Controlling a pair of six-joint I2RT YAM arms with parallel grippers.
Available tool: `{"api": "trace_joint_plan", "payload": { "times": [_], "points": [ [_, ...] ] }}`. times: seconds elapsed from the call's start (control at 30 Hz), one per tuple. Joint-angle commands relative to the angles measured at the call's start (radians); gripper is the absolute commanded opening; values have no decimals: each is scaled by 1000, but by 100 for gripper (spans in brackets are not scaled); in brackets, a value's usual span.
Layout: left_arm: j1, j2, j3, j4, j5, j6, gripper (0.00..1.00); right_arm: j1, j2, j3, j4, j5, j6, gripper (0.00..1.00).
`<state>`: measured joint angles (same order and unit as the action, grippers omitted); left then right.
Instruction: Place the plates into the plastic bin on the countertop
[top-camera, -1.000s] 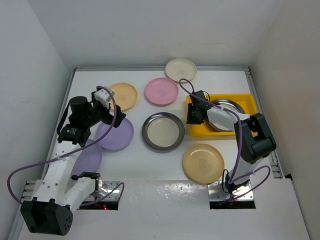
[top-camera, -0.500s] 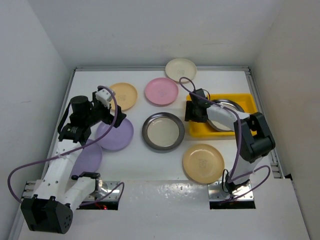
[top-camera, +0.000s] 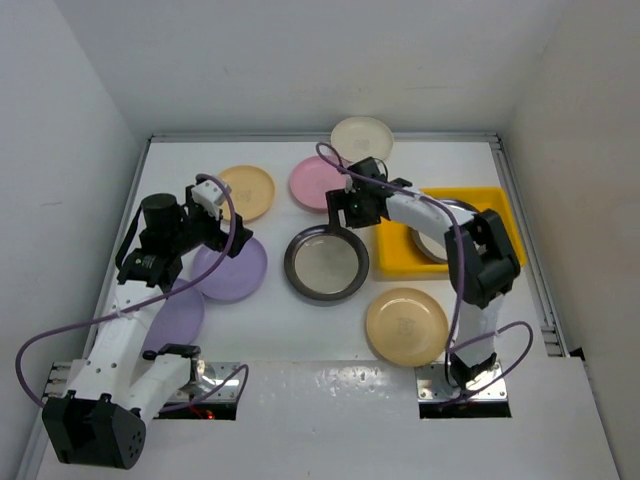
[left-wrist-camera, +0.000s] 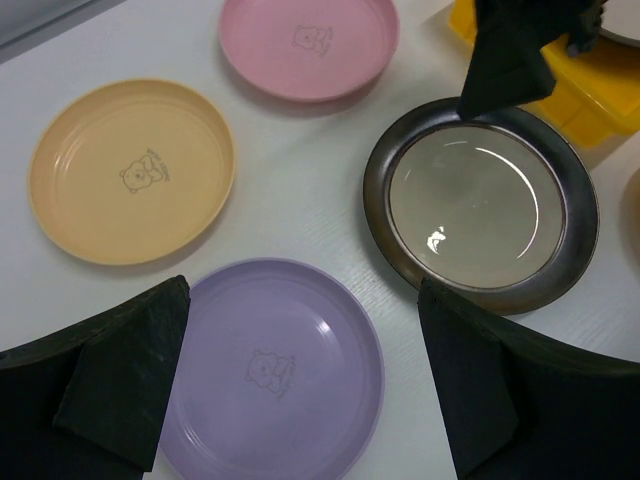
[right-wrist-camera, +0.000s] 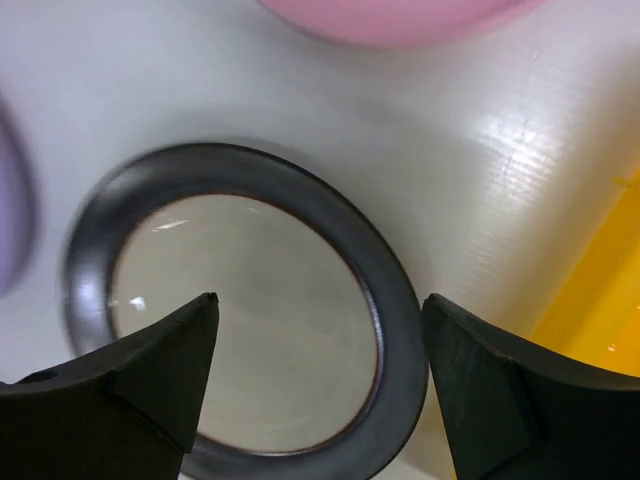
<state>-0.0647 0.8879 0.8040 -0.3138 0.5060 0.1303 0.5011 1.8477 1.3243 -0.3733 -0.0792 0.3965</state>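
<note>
My right gripper isn't ready to close on the countertop plate yet, because nearly the whole plate shows below the fingers in the right wrist view. It needs to move about 7 cm back toward my base and lower its fingers about 5 cm to the plate's rim first.
My right gripper (top-camera: 346, 212) (right-wrist-camera: 320, 372) hangs open over the far rim of a steel-rimmed plate (top-camera: 326, 263) (right-wrist-camera: 240, 360) on the countertop (top-camera: 290, 330); that plate lies below the fingers without touching them. Right of it, the yellow plastic bin (top-camera: 395, 257) (right-wrist-camera: 600, 300) holds another steel-rimmed plate (top-camera: 437, 246), partly hidden by the arm. My left gripper (top-camera: 222, 234) (left-wrist-camera: 300, 392) is open above a purple plate (top-camera: 232, 268) (left-wrist-camera: 270, 370), holding nothing. A yellow-orange plate (top-camera: 247, 190) (left-wrist-camera: 130, 170), a pink plate (top-camera: 322, 182) (left-wrist-camera: 308, 45), a cream plate (top-camera: 361, 138) and a tan plate (top-camera: 406, 326) lie on the countertop.
A second purple plate (top-camera: 175, 315) lies partly under my left arm. White walls close the countertop in on three sides, and metal edging runs along its borders. Purple cables loop off both arms.
My right gripper opened, left the bin and swung left, over the steel-rimmed plate on the countertop. The left arm has stayed still.
</note>
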Motion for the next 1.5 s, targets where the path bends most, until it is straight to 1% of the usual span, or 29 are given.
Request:
{"api": "trace_joint_plan", "payload": {
  "times": [0.0,0.13,0.23,0.27,0.3,0.33,0.37,0.4,0.43,0.47,0.5,0.53,0.57,0.67,0.7,0.73,0.77,0.8,0.83,0.97,1.07,1.1,1.17,1.2,1.23,1.27,1.33,1.43,1.47],
  "points": [
    [14,-32,-8,12,16,6,96,-21,105,64,-122,-71,-36,82],
    [14,-32,-17,12,16,6,96,-24,168,84,-148,-79,-64,84],
    [14,-32,-17,12,16,6,96,-12,209,102,-193,-142,-103,77],
    [14,-32,-17,12,25,6,96,-12,211,95,-193,-158,-104,67],
    [14,-32,-17,12,25,6,96,-10,206,73,-182,-218,-104,60],
    [14,-23,-17,12,25,6,96,-13,199,32,-141,-234,-87,53],
    [14,-23,-17,12,25,6,96,-12,162,-23,-122,-252,-79,41],
    [14,-23,-17,12,25,6,96,-13,150,-54,-99,-281,-73,33],
    [14,-23,-17,12,25,6,96,-18,137,-83,-31,-309,-39,25],
    [14,-23,-17,12,25,6,96,-19,102,-173,-4,-333,-30,10],
    [14,-23,-17,12,25,6,96,-25,94,-198,41,-358,-7,4],
    [14,-23,-26,12,25,6,96,-27,84,-221,62,-376,1,0],
    [14,-23,-26,12,25,6,96,-33,74,-275,107,-387,33,0],
    [14,-14,-26,12,34,6,96,-41,39,-310,152,-422,80,0],
    [14,-14,-26,12,34,6,96,-44,-29,-333,201,-427,93,0],
    [14,-3,-17,12,34,15,96,-41,-56,-339,226,-426,103,0],
    [14,-3,-17,12,34,15,96,-47,-83,-347,241,-426,152,0],
    [14,-3,-17,12,34,25,96,-50,-181,-362,298,-421,175,0],
    [14,-3,-8,12,34,25,96,-58,-211,-366,310,-422,215,0],
    [14,6,-8,21,25,34,96,-145,-398,-395,405,-421,353,0],
    [14,16,-8,45,16,34,96,-231,-501,-410,422,-432,421,0],
    [14,25,-8,45,16,34,96,-316,-524,-425,427,-433,461,0],
    [14,40,-8,55,16,23,96,-383,-600,-448,419,-433,484,0],
    [14,60,-8,64,16,23,96,-491,-649,-465,378,-426,475,0],
    [14,72,-8,64,16,14,96,-539,-660,-471,378,-406,464,0],
    [14,97,-8,73,16,14,96,-658,-671,-484,332,-398,441,0],
    [14,117,-17,82,16,14,96,-734,-690,-499,313,-409,432,0],
    [23,140,-26,107,16,14,96,-929,-677,-491,289,-468,404,0],
    [23,158,-26,107,16,14,96,-952,-661,-490,278,-476,398,0]
  ]
}}
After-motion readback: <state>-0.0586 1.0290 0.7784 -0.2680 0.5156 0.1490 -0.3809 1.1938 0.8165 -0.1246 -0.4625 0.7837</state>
